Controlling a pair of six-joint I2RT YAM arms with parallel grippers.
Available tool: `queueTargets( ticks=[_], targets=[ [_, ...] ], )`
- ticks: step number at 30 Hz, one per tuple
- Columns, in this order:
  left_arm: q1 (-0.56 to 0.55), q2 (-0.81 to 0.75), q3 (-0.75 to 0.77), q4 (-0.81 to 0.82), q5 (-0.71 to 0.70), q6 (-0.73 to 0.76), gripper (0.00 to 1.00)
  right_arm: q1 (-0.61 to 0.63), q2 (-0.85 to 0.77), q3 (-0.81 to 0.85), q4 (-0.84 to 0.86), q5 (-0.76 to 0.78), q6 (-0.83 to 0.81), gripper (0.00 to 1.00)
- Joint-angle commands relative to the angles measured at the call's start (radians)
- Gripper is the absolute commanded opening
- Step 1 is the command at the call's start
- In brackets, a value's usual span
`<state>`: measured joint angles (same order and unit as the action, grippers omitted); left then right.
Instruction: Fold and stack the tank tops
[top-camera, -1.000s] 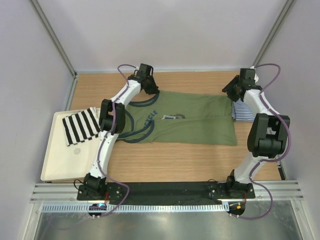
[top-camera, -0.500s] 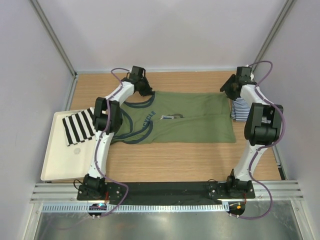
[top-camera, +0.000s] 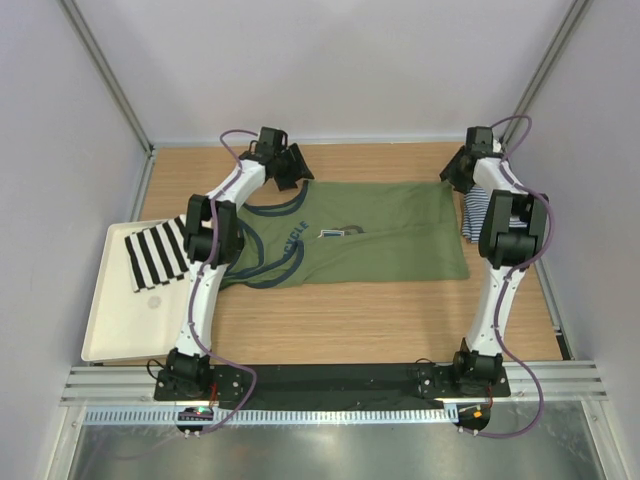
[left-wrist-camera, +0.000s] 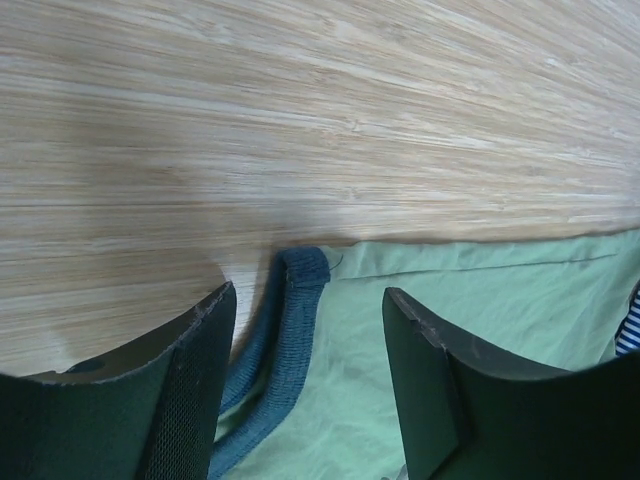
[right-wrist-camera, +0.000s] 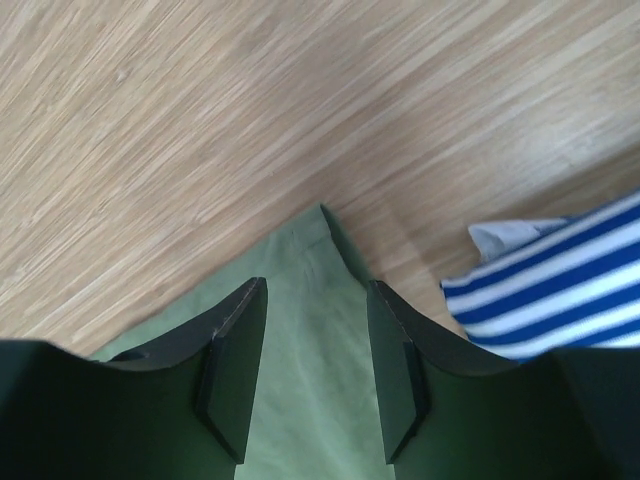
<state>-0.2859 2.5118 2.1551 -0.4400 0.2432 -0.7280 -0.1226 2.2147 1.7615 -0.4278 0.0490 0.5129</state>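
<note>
The green tank top's far corner (top-camera: 446, 185) (right-wrist-camera: 321, 247) would stay flat on the wood if I lifted my right gripper now, because the gripper's fingers are open on either side of the corner.
The olive green tank top (top-camera: 390, 235) lies spread flat mid-table, navy-trimmed straps to the left. My left gripper (top-camera: 288, 168) hovers open over its far strap end; in the left wrist view the navy trim (left-wrist-camera: 296, 290) and green cloth (left-wrist-camera: 480, 300) lie loose between the parted fingers. My right gripper (top-camera: 455, 172) stands open astride the top's far right corner (right-wrist-camera: 312, 250), which lies flat on the wood. The blue-and-white striped tank top (top-camera: 474, 222) lies folded flat at the right, partly hidden by the right arm; its edge (right-wrist-camera: 560, 295) shows in the right wrist view.
A cream tray (top-camera: 110, 330) sits at the table's left edge with a folded black-and-white striped cloth (top-camera: 160, 252) on it. Enclosure walls stand close behind both grippers. Bare wood runs in front of the green top.
The left gripper shut on the strap end, then opened and let it go. The right arm came down, its gripper shifting slightly left to the top's corner.
</note>
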Motion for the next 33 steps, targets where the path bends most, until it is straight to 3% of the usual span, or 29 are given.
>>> queueTargets(
  ticks=[1, 8, 16, 20, 23, 25, 27, 28, 33],
  targets=[
    [0.004, -0.031, 0.046, -0.04, -0.012, 0.026, 0.62, -0.002, 0.026, 0.107, -0.015, 0.02, -0.024, 0.51],
    [0.001, 0.025, 0.124, -0.054, 0.001, 0.007, 0.59, -0.002, 0.1, 0.168, -0.042, 0.028, -0.021, 0.51],
    [-0.015, 0.059, 0.141, -0.054, 0.005, -0.014, 0.52, 0.006, 0.145, 0.184, -0.04, -0.011, -0.001, 0.33],
    [-0.025, 0.064, 0.141, -0.055, 0.002, -0.01, 0.35, 0.006, 0.125, 0.165, -0.017, -0.008, -0.002, 0.13],
    [-0.029, 0.07, 0.143, -0.059, -0.004, -0.008, 0.33, 0.006, 0.122, 0.171, -0.014, -0.026, -0.004, 0.03],
    [-0.032, 0.081, 0.155, -0.066, -0.015, -0.008, 0.27, 0.008, 0.111, 0.167, -0.008, -0.035, -0.002, 0.01],
    [-0.03, 0.082, 0.16, -0.069, -0.024, -0.007, 0.06, 0.008, 0.093, 0.148, 0.011, -0.075, -0.002, 0.01],
    [-0.03, 0.078, 0.166, -0.069, -0.027, -0.004, 0.0, 0.008, 0.083, 0.141, 0.017, -0.075, -0.004, 0.01],
    [-0.03, 0.007, 0.134, -0.045, -0.056, 0.041, 0.0, 0.003, 0.01, 0.113, 0.023, -0.074, -0.01, 0.01]
  ],
)
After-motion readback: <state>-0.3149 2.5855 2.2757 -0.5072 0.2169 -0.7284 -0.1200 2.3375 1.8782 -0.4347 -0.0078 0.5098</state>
